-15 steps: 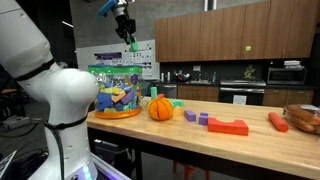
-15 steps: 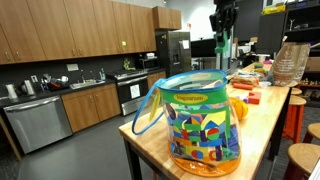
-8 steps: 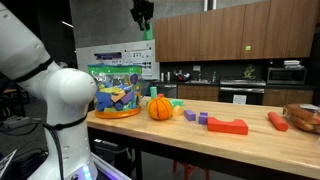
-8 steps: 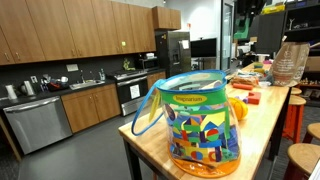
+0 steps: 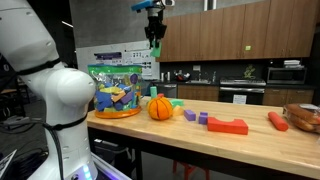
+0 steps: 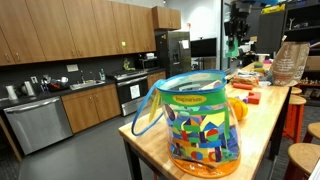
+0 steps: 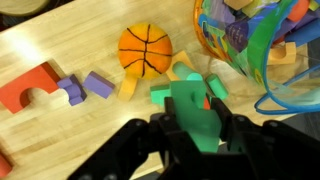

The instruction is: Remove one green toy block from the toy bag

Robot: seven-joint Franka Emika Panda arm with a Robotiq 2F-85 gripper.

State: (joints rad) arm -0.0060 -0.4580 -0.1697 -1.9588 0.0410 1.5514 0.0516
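The green toy block hangs high above the table's scattered blocks and would fall if my gripper opened now; my gripper will next come down a little and then let the block drop.
My gripper (image 7: 195, 125) is shut on a green toy block (image 7: 193, 108) and holds it high above the wooden table; it also shows in both exterior views (image 5: 155, 40) (image 6: 234, 45). The toy bag, clear plastic with a green top band and full of many-coloured blocks, stands at the table's end (image 5: 115, 90) (image 6: 203, 125) and shows at the upper right of the wrist view (image 7: 262, 45). The gripper is over the table beside the bag, near the orange basketball toy (image 7: 145, 49) (image 5: 160, 107).
On the table (image 5: 230, 140) lie a red arch block (image 5: 228, 126) (image 7: 25, 88), purple blocks (image 5: 197, 117) (image 7: 85, 88), another green block (image 7: 160, 95) and a red cylinder block (image 5: 278, 122). A bagged loaf of bread sits at the far end. Kitchen cabinets stand behind.
The gripper has moved with the green block away from above the bag, along the table toward the basketball toy, staying high.
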